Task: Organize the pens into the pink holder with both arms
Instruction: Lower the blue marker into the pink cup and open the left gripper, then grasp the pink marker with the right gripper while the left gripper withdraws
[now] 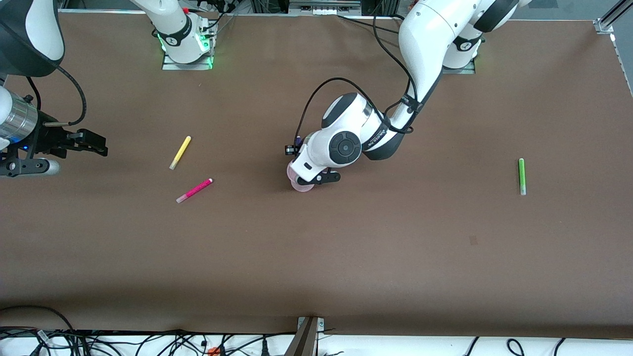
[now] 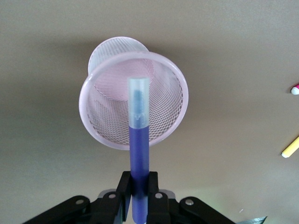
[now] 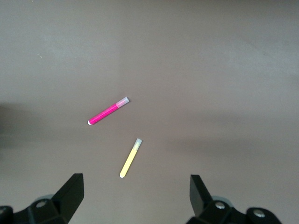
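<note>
The purple pen's pale end hangs inside the pink holder's rim and the pen would stay in the holder, so my left gripper releases it now.
My left gripper is shut on the purple pen, which hangs upright with its pale end over the mouth of the pink holder. That mesh cup stands mid-table, mostly hidden under the left hand in the front view. The yellow pen and the magenta pen lie toward the right arm's end of the table. My right gripper hangs open and empty above that end, near those two pens. The green pen lies alone toward the left arm's end.
The brown table stretches wide around the holder. Cables hang along the table edge nearest the front camera. The two arm bases stand at the edge farthest from it.
</note>
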`<move>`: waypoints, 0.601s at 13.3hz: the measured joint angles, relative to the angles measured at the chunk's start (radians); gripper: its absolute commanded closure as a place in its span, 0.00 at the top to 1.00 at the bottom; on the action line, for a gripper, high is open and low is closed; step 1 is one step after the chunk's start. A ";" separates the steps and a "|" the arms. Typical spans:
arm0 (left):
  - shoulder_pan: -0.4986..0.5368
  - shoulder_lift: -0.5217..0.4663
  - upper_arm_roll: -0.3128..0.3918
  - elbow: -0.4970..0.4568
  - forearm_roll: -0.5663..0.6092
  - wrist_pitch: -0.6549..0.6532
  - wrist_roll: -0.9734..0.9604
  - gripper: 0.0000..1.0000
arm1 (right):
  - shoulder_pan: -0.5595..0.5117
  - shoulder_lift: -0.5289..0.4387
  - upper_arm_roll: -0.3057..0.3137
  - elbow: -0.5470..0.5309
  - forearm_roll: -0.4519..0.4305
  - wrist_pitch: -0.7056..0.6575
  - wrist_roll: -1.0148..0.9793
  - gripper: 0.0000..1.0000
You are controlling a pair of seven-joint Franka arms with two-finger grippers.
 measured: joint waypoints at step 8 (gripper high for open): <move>0.000 0.001 0.000 0.002 0.000 -0.001 0.000 0.43 | 0.007 0.023 0.001 -0.010 0.001 -0.003 -0.001 1.00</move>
